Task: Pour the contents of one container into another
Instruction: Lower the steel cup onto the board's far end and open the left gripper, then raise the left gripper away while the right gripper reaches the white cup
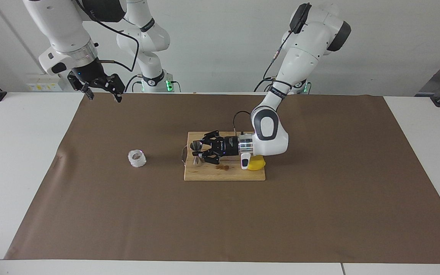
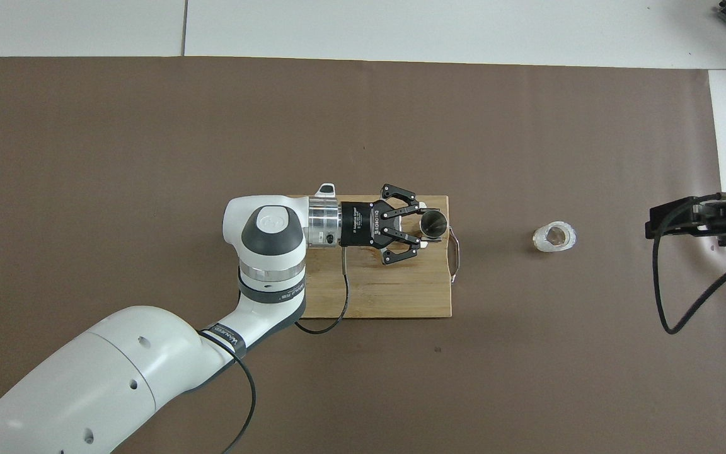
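Note:
The steel jigger (image 2: 433, 224) is upright and low over the wooden board's end (image 2: 432, 261) in my left gripper. It would stand, so it is time to let go now.
A shiny steel jigger (image 1: 196, 146) stands upright over the wooden board's (image 1: 224, 174) end toward the right arm. My left gripper (image 1: 199, 152) lies level above the board and is shut on the jigger's narrow waist. From overhead the jigger's round mouth (image 2: 432, 222) shows between the fingertips. Whether its base touches the board I cannot tell. The whitish crinkled cup (image 1: 136, 158) sits on the brown mat beside the board, toward the right arm's end, also seen as the cup (image 2: 554, 236) from overhead. My right gripper (image 1: 104, 97) hangs open and waits high over the mat's corner by its base.
A yellow object (image 1: 258, 164) lies on the board under the left wrist. A small brown smear (image 1: 223, 167) marks the board near the gripper. A metal handle (image 2: 456, 253) sticks out from the board's end toward the cup. The brown mat (image 1: 220, 221) covers most of the table.

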Robot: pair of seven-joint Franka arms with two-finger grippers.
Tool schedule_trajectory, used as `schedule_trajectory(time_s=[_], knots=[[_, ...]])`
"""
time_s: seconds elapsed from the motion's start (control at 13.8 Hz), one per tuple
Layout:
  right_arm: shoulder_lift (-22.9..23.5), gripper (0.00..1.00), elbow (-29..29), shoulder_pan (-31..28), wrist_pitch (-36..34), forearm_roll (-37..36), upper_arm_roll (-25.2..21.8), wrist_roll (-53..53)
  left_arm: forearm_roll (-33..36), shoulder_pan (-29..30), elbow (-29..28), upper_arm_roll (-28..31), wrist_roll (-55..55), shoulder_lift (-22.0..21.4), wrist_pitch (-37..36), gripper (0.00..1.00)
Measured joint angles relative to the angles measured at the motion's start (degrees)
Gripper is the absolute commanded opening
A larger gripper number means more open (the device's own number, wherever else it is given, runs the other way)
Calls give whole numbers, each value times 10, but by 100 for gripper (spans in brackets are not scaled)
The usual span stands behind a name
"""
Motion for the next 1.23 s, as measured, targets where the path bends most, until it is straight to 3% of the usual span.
schedule_trajectory(time_s=[0.29,0.43,0.65,0.87,0.94,1.23], knots=[[0,100,0,0,0,0,0,0,1,0,0,0,0,1,4,9],[0,100,0,0,0,0,0,0,1,0,0,0,1,1,8,29],[0,100,0,0,0,0,0,0,2,0,0,0,1,2,9,78],[0,100,0,0,0,0,0,0,4,0,2,1,2,2,9,89],[0,100,0,0,0,0,0,0,5,0,3,1,2,2,9,98],[0,100,0,0,0,0,0,0,19,1,13,3,2,1,9,100]])
